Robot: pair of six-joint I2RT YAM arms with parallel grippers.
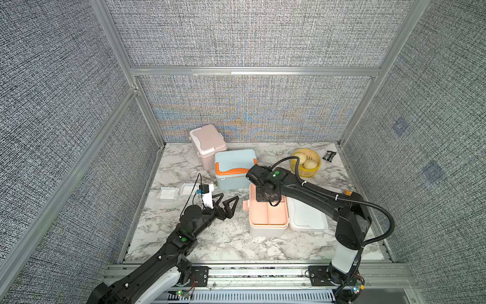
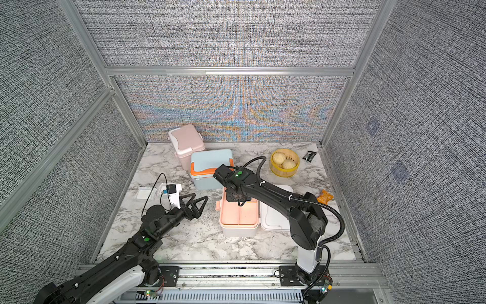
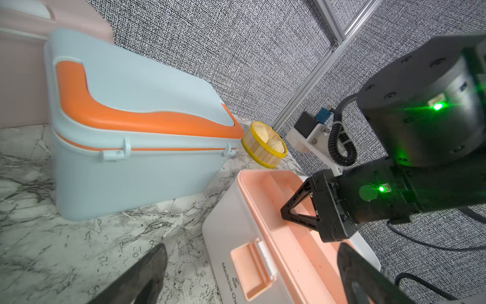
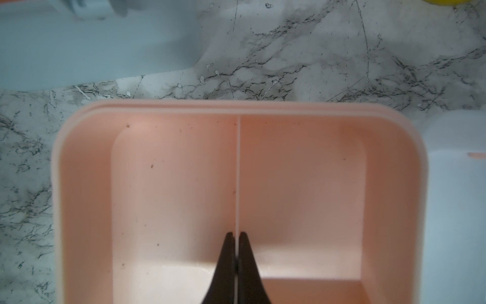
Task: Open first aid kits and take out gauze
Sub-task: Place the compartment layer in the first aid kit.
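The peach tray lies level inside the white first aid kit, rim along rim, so it is time for my right gripper to release the tray now.
The white first aid kit [image 1: 265, 231] stands open, its lid [image 1: 306, 218] lying flat to its right. Inside it sits a peach tray [image 4: 173, 184] with nothing showing in its compartments. My right gripper [image 4: 237, 234] reaches down into the tray, shut on the thin divider [image 4: 238, 171]. My left gripper [image 1: 228, 202] hangs open just left of this kit, holding nothing. The pink kit [image 1: 207, 144] and the blue kit [image 1: 234, 168] stand closed at the back. Two gauze pads [image 1: 167, 193] [image 1: 188, 189] lie on the table at the left.
A yellow basket [image 1: 306, 162] of buns and a black packet [image 1: 329, 155] sit at the back right. An orange wrapper [image 2: 325, 196] lies behind the right arm. Grey walls close in the marble table [image 1: 210, 244] on three sides.
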